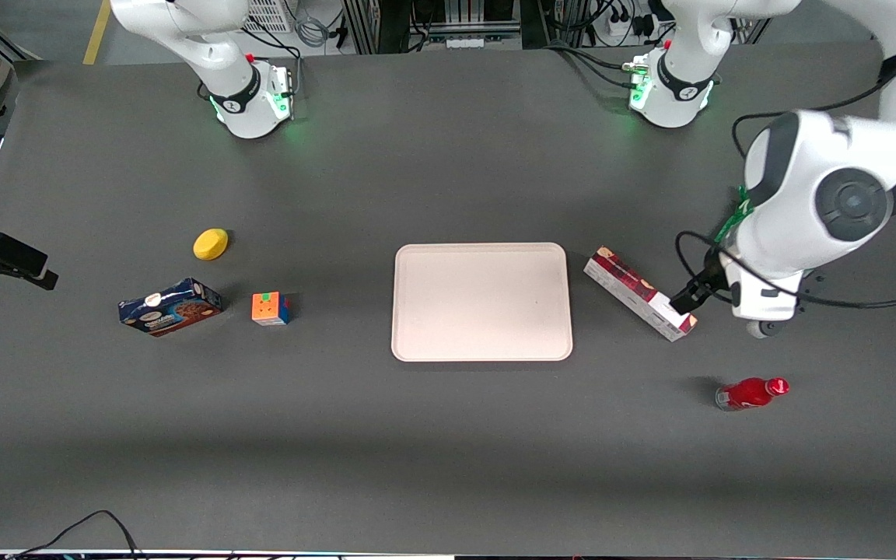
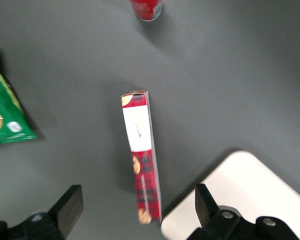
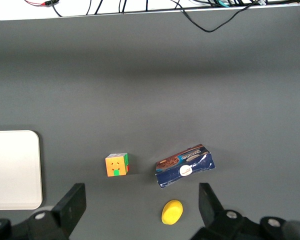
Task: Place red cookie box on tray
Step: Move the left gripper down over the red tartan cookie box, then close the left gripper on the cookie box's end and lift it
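Observation:
To set the red cookie box on the tray (image 1: 481,302), my left gripper should next grab the box by its plaid middle (image 1: 634,281).
The red cookie box (image 1: 635,292) lies flat on the table beside the tray (image 1: 481,302), toward the working arm's end, at a slant. It also shows in the left wrist view (image 2: 140,155), plaid with a white section. The tray is pale beige and bare; a corner of it shows in the left wrist view (image 2: 250,200). My left gripper (image 1: 689,299) hovers over the box's white end. In the left wrist view the gripper (image 2: 137,207) is open wide and holds nothing, with the box below and between its fingers (image 2: 70,210).
A red bottle (image 1: 751,393) lies nearer the front camera than the box. A green bag (image 2: 2,117) lies near the gripper. A blue cookie box (image 1: 170,306), a colour cube (image 1: 270,308) and a yellow object (image 1: 210,243) lie toward the parked arm's end.

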